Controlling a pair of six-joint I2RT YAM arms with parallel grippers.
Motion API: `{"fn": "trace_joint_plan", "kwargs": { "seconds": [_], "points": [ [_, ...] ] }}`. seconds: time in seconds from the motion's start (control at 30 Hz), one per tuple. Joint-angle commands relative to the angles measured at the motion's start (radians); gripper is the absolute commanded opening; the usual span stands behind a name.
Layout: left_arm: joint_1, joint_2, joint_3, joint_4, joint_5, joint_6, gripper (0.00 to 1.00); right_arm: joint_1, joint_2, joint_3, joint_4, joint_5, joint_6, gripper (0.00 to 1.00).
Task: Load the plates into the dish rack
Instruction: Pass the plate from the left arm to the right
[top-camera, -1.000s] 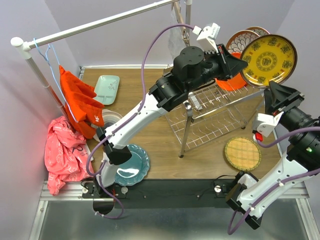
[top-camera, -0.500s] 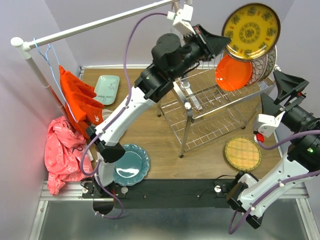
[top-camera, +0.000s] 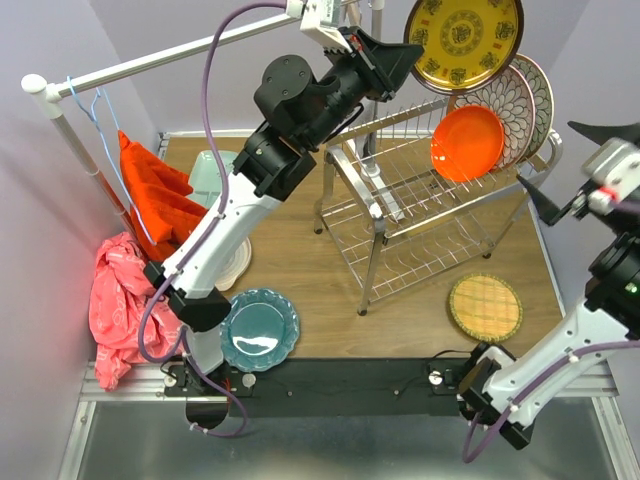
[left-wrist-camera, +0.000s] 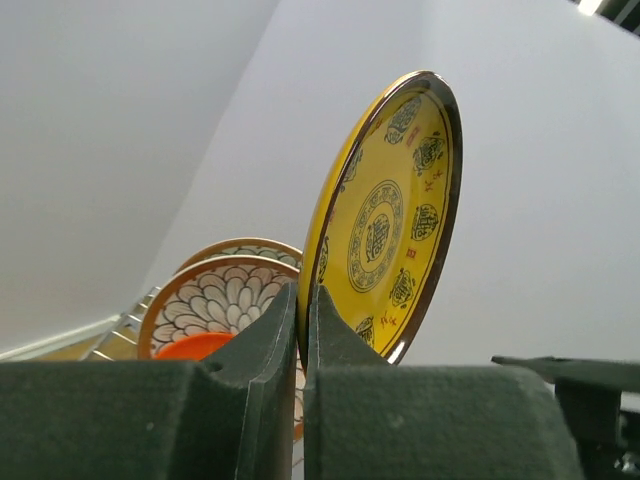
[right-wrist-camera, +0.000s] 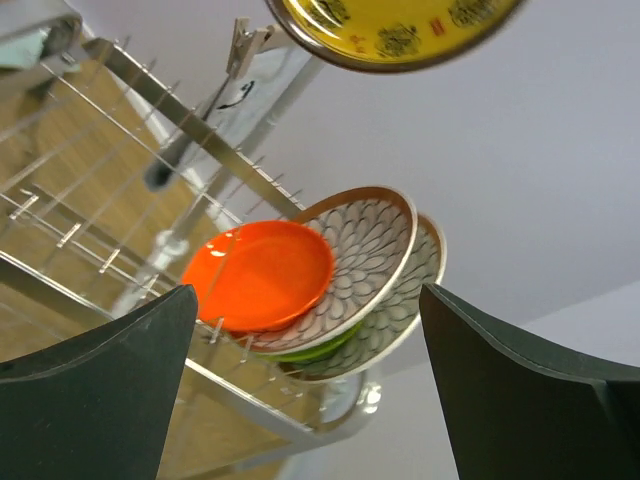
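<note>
I need to grab the rim of the dark-yellow plate (top-camera: 463, 40) next with my right gripper, opposite my left gripper, so the rest stays free for the rack.
My left gripper (top-camera: 408, 52) is shut on the lower rim of the dark-yellow patterned plate (top-camera: 463, 40), held on edge high above the dish rack (top-camera: 420, 215). In the left wrist view the plate (left-wrist-camera: 385, 225) rises from between the closed fingers (left-wrist-camera: 270, 340). An orange plate (top-camera: 467, 142), two floral plates (top-camera: 517, 95) and a lime green plate (right-wrist-camera: 335, 352) lean together at the rack's far right end. My right gripper (top-camera: 575, 165) hangs wide open and holds nothing, right of the rack (right-wrist-camera: 120, 90). A teal plate (top-camera: 258, 330) and a yellow woven plate (top-camera: 484, 307) lie on the table.
A white clothes rail (top-camera: 190, 48) crosses the back left, with an orange cloth (top-camera: 155, 200) on a hanger and a pink cloth (top-camera: 125, 300) below it. A pale green tray (top-camera: 205, 160) and a white round dish (top-camera: 237, 262) lie partly under the left arm.
My right gripper opened off the dark-yellow plate and drew back to the right. The left arm carried the plate up and to the left, above the rack.
</note>
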Motion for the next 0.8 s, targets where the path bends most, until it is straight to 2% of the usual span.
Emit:
{"fn": "trace_joint_plan", "kwargs": {
  "seconds": [0.0,0.03,0.1,0.13,0.23,0.37,0.53,0.57,0.77],
  "points": [
    [0.011,-0.036,-0.033,0.053,0.006,0.121,0.0,-0.006,0.084,0.005,0.261,0.019,0.66,1.0],
    [0.01,-0.039,-0.037,0.054,0.006,0.131,0.0,-0.006,0.099,0.011,0.281,0.022,0.779,1.0],
    [0.011,-0.045,-0.049,0.057,0.006,0.148,0.0,-0.006,0.148,-0.001,0.461,0.041,1.009,1.0],
    [0.01,-0.048,-0.053,0.062,0.035,0.167,0.0,-0.006,0.167,-0.004,0.521,0.042,1.217,1.0],
    [0.011,-0.056,-0.069,0.07,0.05,0.21,0.0,0.003,0.265,0.074,0.588,0.045,1.433,0.99],
    [0.01,-0.055,-0.08,0.071,0.067,0.243,0.0,0.072,0.313,0.116,0.646,0.067,1.578,0.97],
    [0.005,-0.042,-0.086,0.122,0.147,0.266,0.0,0.135,0.314,0.08,0.982,0.124,1.856,0.94],
    [0.003,-0.042,-0.087,0.131,0.174,0.27,0.0,0.135,0.322,0.083,1.032,0.13,1.877,0.93],
    [-0.004,-0.03,-0.089,0.186,0.253,0.246,0.0,0.149,0.349,0.125,1.037,0.148,1.892,0.91]
  ]
}}
